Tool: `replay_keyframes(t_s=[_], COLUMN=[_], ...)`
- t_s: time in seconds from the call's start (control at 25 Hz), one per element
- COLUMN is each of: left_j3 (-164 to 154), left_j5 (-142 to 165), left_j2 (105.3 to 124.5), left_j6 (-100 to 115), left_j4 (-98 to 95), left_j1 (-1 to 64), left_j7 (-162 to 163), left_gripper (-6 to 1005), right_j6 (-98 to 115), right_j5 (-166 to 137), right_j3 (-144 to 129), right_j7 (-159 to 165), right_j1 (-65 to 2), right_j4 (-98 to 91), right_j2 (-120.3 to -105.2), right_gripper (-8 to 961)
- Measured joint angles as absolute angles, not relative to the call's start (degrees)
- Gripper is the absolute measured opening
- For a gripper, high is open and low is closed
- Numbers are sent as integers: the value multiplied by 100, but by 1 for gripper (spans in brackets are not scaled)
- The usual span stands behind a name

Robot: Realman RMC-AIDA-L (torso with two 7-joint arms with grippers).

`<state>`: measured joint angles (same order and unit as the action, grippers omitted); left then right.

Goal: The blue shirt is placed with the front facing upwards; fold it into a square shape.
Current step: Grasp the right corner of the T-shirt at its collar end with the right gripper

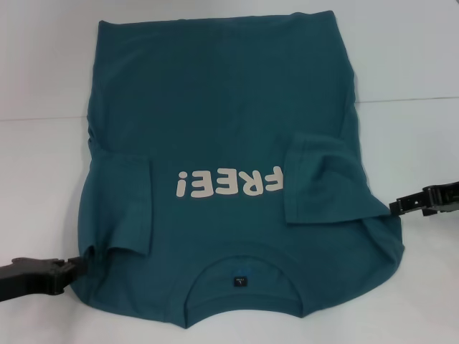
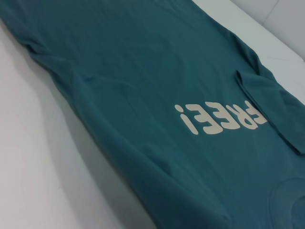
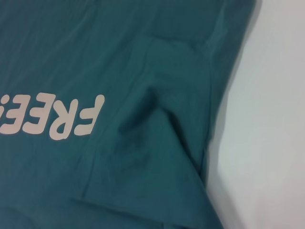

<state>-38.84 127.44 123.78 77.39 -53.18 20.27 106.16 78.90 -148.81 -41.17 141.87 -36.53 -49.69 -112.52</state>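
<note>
My right gripper has its fingers only at the outer edge of the shirt, so it would miss the sleeve fold if it closed now. It needs to move down about 4 cm before it closes on the sleeve fold.
The blue shirt (image 1: 229,107) lies flat on the white table, front up, with its collar and dark tag (image 1: 237,281) towards me. The cream "FREE!" lettering (image 1: 228,183) reads upside down. Both short sleeves are folded inward over the chest, one at my left (image 1: 129,204) and one at my right (image 1: 323,183). My left gripper (image 1: 77,266) sits at the shirt's near left edge by the shoulder. My right gripper (image 1: 394,208) sits at the right edge by the folded sleeve. The shirt also fills the left wrist view (image 2: 143,71) and the right wrist view (image 3: 143,47).
The white table (image 1: 416,86) shows on both sides of the shirt and beyond its hem. The shirt's far hem lies near the top edge of the head view. No other objects are in view.
</note>
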Motion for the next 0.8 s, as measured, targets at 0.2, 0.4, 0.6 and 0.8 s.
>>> replay_keyframes(t_s=[0.2, 0.4, 0.6, 0.8], left_j3=[-3885, -3885, -3884, -3885], left_j5=[12744, 12745, 12748, 12748], left_j2=[12376, 12374, 12374, 12374], left_j6=[7739, 7738, 7736, 7736], left_j4=[-5318, -5318, -5317, -5317], left_j1=[2046, 2072, 2066, 2051], left_j7=[10617, 10617, 10617, 10607], left_gripper=[32, 32, 32, 32], right_j6=[7612, 7385, 7261, 7096], right_j5=[-14875, -14882, -14892, -14895], right_j3=[-4134, -4140, -4177, -4321], right_j7=[14160, 14108, 14073, 14075], right_j1=[-3759, -3862, -3938, -3982], right_j4=[-4646, -4395, -4225, -4052], right_j2=[-11274, -11284, -11284, -11284], right_gripper=[772, 769, 766, 763])
